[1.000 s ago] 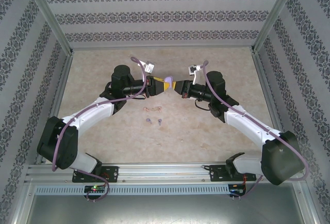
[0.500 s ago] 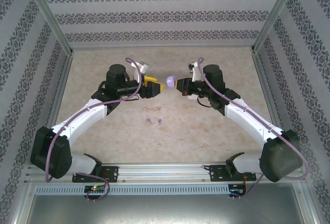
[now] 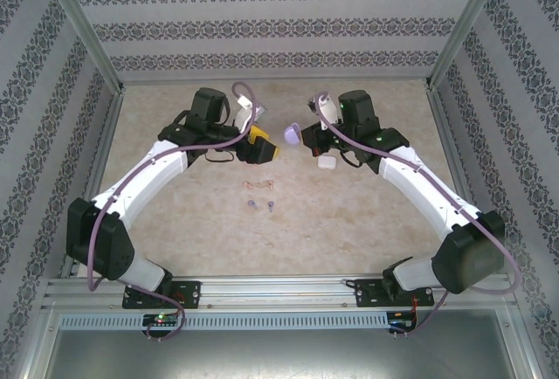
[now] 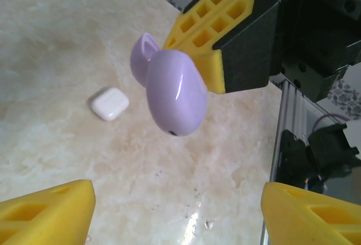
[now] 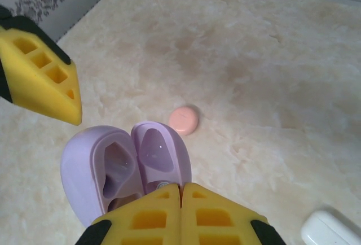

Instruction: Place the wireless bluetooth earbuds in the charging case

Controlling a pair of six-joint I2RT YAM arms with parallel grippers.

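My left gripper grabs the purple charging case by its body below the open lid (image 3: 291, 136) (image 4: 177, 93) next, leaving both wells free for inserting earbuds.
My right gripper (image 3: 302, 138) is shut on the rim of a purple charging case (image 3: 290, 134), holding it in the air with its lid swung open. In the right wrist view the case (image 5: 121, 166) shows two empty moulded wells above my closed yellow fingertips (image 5: 181, 191). My left gripper (image 3: 261, 148) hangs just left of the case, open and empty. From its wrist camera the case (image 4: 175, 95) floats ahead of its wide-spread fingers (image 4: 48, 214). Tiny earbuds lie on the table nearer the arms: a pinkish one (image 3: 249, 185) and a purple one (image 3: 252, 205), each with a partner beside it.
A white closed case (image 3: 327, 162) lies on the beige marbled table (image 3: 367, 222) below my right gripper, also as the white case (image 4: 110, 103). A round pink case (image 5: 184, 120) lies on the table beyond the purple one. Patterned walls and metal rails ring the table.
My left gripper let go of the purple case, opened wide and drew back left. My right gripper kept the case and both arms shifted toward the back, uncovering the white case.
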